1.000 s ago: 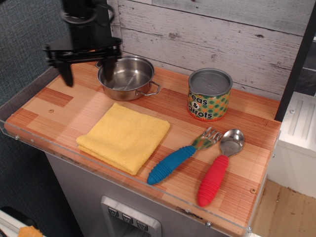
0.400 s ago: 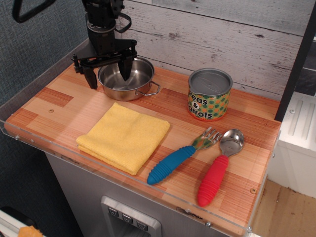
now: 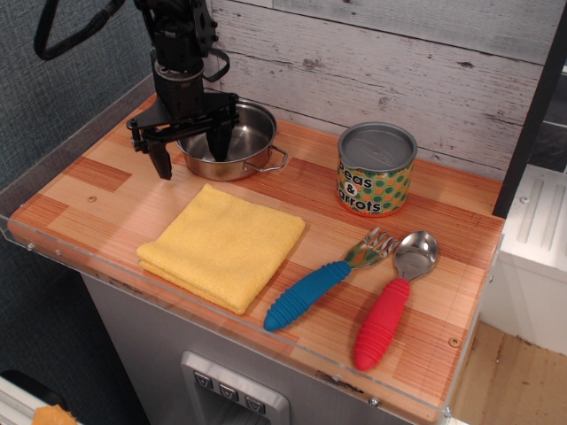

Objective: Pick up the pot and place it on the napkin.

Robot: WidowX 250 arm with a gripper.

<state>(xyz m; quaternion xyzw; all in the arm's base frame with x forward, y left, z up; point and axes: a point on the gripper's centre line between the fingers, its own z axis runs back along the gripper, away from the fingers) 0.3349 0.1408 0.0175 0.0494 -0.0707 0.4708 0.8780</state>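
The pot's round bowl spreads wider than my open fingers, so my gripper should next pinch the thin steel rim (image 3: pixel 182 146) of the pot to pick it up.
The shiny steel pot (image 3: pixel 232 142) stands at the back left of the wooden counter, one wire loop handle pointing right. My black gripper (image 3: pixel 190 158) is open and straddles the pot's left rim: one finger (image 3: pixel 163 159) is outside the pot on the left, the other (image 3: pixel 218 142) is down inside the bowl. It holds nothing. The folded yellow napkin (image 3: pixel 223 246) lies flat in front of the pot, near the counter's front edge, with nothing on it.
A "Peas & Carrots" tin can (image 3: pixel 376 169) stands at the back right. A blue-handled fork (image 3: pixel 323 281) and a red-handled spoon (image 3: pixel 392 303) lie at the front right. A clear plastic lip (image 3: pixel 53 252) edges the counter; a plank wall stands behind.
The gripper has come in from the upper left and dropped lower, so its open fingers now straddle the pot's left rim. The pot and the napkin have not moved.
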